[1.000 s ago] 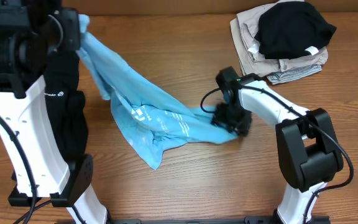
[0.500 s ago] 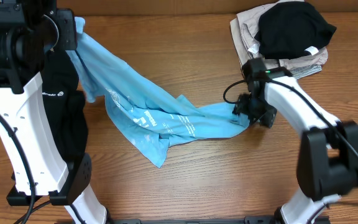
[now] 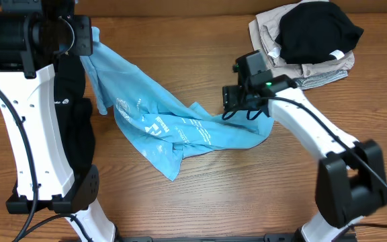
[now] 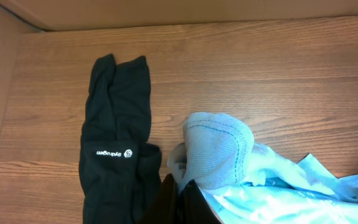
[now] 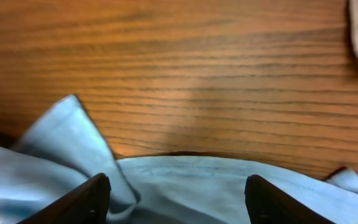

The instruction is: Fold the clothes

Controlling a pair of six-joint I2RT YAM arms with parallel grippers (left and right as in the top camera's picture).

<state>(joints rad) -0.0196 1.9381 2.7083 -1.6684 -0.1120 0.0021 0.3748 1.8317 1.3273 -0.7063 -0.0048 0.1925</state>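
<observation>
My right gripper next needs to grab the loose end of the light blue T-shirt (image 3: 173,124), opposite my left gripper, to stretch it for folding.
The light blue T-shirt (image 3: 173,124) with white lettering stretches diagonally from the far left to the table's middle. My left gripper (image 3: 89,42) is shut on its upper end, a ribbed edge (image 4: 219,149), and holds it raised; the fingers show in the left wrist view (image 4: 182,199). My right gripper (image 3: 234,102) is open and hovers over the shirt's right end, which lies on the table. In the right wrist view the fingers (image 5: 179,199) are spread wide with blue cloth (image 5: 191,186) below them. The long black garment (image 4: 114,152) with a white logo lies flat at the left (image 3: 79,134).
A stack of folded clothes, beige and grey with a black piece on top (image 3: 311,30), sits at the far right corner. The wooden table (image 3: 213,202) shows bare in front. The left arm's white base (image 3: 39,168) stands over the black garment.
My right gripper dragged the shirt's right end to the right, let it go, opened, and moved up and to the left. The left gripper kept its hold.
</observation>
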